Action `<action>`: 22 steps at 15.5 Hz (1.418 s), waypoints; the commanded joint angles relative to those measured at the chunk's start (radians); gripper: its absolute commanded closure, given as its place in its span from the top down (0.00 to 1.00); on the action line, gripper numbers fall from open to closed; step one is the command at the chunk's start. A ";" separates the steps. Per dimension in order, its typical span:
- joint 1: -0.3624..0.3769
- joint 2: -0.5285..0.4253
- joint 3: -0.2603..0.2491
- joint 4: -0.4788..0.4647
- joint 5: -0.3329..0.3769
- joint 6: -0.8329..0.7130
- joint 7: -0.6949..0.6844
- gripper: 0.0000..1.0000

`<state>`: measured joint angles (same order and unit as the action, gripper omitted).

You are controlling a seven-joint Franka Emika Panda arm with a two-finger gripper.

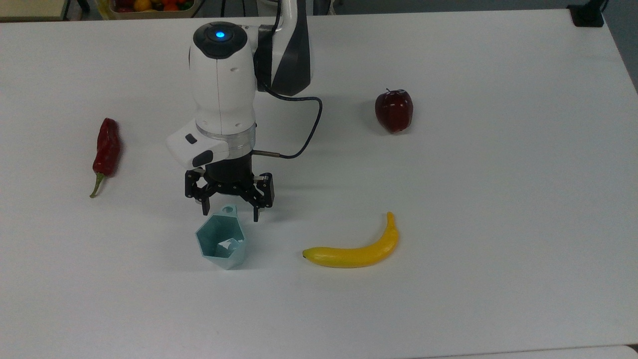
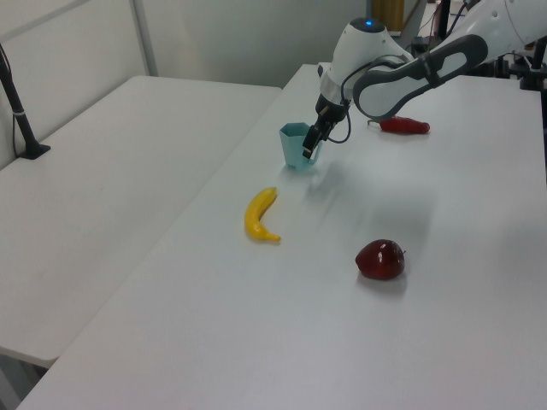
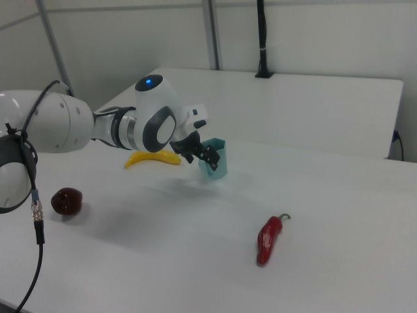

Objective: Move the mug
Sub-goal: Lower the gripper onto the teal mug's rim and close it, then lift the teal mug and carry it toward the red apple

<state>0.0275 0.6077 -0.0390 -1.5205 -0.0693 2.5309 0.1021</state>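
Note:
The mug should next be picked up by its tab handle (image 2: 315, 156) with my gripper. Then my gripper should move the mug across the white table.
The mug (image 1: 221, 243) is a pale teal faceted cup standing upright on the white table (image 1: 498, 199), its tab handle with a round hole pointing toward the arm. It also appears as the mug (image 2: 295, 145) and the mug (image 3: 214, 158). My gripper (image 1: 230, 215) is open, pointing down, with its fingers on either side of the handle at the mug's rim. From the side my gripper (image 2: 309, 150) overlaps the mug's handle side, and my gripper (image 3: 201, 156) hangs just beside the cup. Nothing is held.
A yellow banana (image 1: 355, 249) lies to the top view's right of the mug. A red apple (image 1: 394, 110) sits farther back right. A red chilli pepper (image 1: 105, 150) lies at the top view's left. A crate of fruit (image 1: 144, 6) stands beyond the table's far edge.

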 commanded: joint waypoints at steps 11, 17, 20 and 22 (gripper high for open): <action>0.012 0.038 -0.002 0.016 -0.017 0.006 0.180 0.61; 0.009 0.035 -0.002 0.017 -0.020 0.005 0.176 0.45; 0.009 0.030 -0.002 0.019 -0.063 0.005 0.172 0.45; 0.006 0.026 -0.002 0.019 -0.075 0.003 0.172 0.41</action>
<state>0.0311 0.6387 -0.0379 -1.5112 -0.1108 2.5309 0.2546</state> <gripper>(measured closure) 0.555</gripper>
